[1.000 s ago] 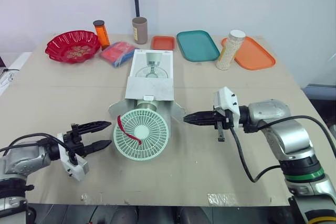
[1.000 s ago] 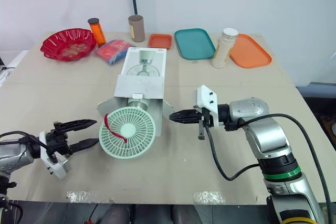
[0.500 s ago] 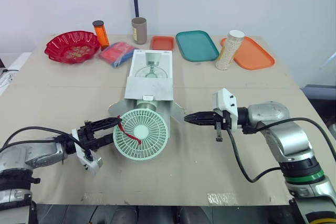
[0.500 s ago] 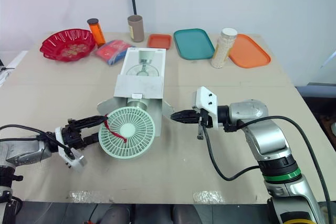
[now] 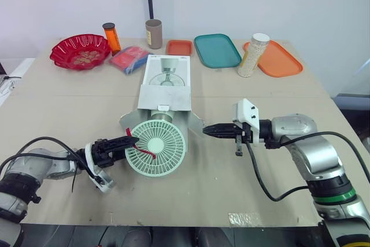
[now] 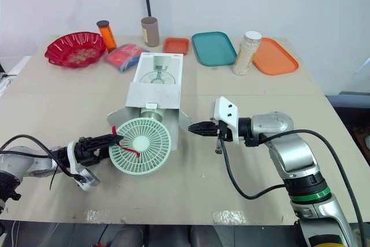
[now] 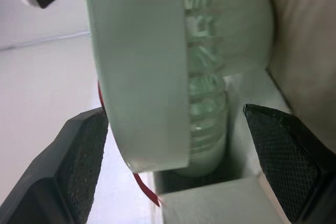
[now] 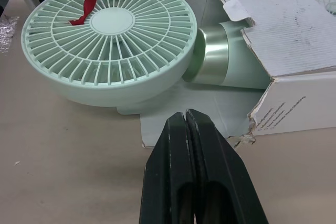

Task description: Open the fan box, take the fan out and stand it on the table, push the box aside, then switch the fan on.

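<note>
The left gripper will next grab the head's outer rim (image 5: pixel 128 149) on the fan, since the fan's base is still partly inside the white box (image 5: pixel 166 85) and its head sticks out.
The mint-green fan (image 5: pixel 156 147) lies with its round head out of the open front end of the white fan box (image 5: pixel 166 85), its stem still inside. A red ribbon (image 5: pixel 151 155) hangs across the grille. My left gripper (image 5: pixel 132 142) is at the fan head's left edge, open, with the rim (image 7: pixel 142 77) between its two fingers (image 7: pixel 79 161). My right gripper (image 5: pixel 209 132) hovers shut just right of the box's torn flap (image 8: pixel 247 129), pointing at the fan (image 8: pixel 113 51) and holding nothing.
Along the table's far edge stand a red bowl (image 5: pixel 80 50), an orange bottle (image 5: pixel 111 36), a brown cup (image 5: pixel 154 33), a red and blue packet (image 5: pixel 130 59), a small orange tray (image 5: pixel 179 47), a teal tray (image 5: pixel 217 50), a tall jar (image 5: pixel 253 55) and an orange tray (image 5: pixel 276 58).
My left gripper has moved right across the table to the fan head, and its fingers now straddle the rim. The right gripper has stayed almost still.
</note>
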### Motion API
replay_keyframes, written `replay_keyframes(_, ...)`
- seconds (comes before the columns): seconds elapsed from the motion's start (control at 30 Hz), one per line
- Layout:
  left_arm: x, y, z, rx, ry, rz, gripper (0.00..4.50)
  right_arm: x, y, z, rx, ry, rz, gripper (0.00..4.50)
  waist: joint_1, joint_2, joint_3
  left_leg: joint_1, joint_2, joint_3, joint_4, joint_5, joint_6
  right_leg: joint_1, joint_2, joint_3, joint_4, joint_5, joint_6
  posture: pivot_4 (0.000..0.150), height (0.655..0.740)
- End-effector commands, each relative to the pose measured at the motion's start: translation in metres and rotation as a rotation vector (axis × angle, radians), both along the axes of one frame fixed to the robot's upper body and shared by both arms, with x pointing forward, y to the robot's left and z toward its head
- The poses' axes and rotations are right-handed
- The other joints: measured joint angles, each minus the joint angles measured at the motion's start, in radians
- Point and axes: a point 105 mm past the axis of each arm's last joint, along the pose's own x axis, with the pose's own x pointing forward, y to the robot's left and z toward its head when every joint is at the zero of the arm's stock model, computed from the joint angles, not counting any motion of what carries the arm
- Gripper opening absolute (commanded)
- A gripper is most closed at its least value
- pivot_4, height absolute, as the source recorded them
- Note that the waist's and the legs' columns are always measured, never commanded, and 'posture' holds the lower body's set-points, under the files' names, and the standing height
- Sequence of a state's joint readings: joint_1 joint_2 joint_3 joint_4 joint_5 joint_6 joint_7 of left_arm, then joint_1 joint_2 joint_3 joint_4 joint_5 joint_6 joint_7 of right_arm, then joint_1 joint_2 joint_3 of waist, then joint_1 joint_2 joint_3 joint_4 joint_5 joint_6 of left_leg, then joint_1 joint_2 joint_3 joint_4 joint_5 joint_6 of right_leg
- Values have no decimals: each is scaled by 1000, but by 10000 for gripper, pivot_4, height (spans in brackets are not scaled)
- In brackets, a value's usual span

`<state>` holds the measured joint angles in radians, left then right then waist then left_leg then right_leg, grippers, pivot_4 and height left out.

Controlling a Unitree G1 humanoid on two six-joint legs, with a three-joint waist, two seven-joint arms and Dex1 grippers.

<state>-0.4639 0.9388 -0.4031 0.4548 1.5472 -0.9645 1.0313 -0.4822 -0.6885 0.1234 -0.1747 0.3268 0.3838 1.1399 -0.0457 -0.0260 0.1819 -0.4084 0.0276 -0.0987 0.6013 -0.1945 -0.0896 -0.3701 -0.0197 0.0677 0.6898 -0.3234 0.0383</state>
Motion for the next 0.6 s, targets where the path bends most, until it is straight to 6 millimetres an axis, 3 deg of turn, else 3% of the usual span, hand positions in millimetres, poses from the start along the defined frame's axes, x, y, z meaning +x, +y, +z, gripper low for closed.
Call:
replay_keyframes(0.03,0,4,0,-1,-19,-5,43238,-4,6,8,6,-44,21,0,0,0,0,0,0,0,0,0,0,0,0,0,0,0,0,1500,7400)
replay_keyframes(0.3,-1,1,-3,-15,-8,-34,43238,-4,5,6,5,-46,12,0,1,-1,0,0,0,0,1,0,0,0,0,0,1,0,0,1500,7400)
replay_keyframes(0.43,1,-2,3,-28,-14,-41,33719,-4,6,6,7,-46,13,0,1,-1,0,0,0,0,1,0,0,0,0,0,2,0,0,1500,7400)
replay_keyframes(0.53,1,-4,7,-38,-22,-48,21182,-4,6,5,6,-46,12,0,1,-1,-1,0,0,0,1,0,0,0,-1,0,2,0,0,1500,7400)
replay_keyframes(0.6,2,-6,9,-43,-25,-54,19221,-3,7,5,6,-47,13,0,1,-1,0,0,0,1,1,0,0,0,0,0,2,0,0,1500,7400)
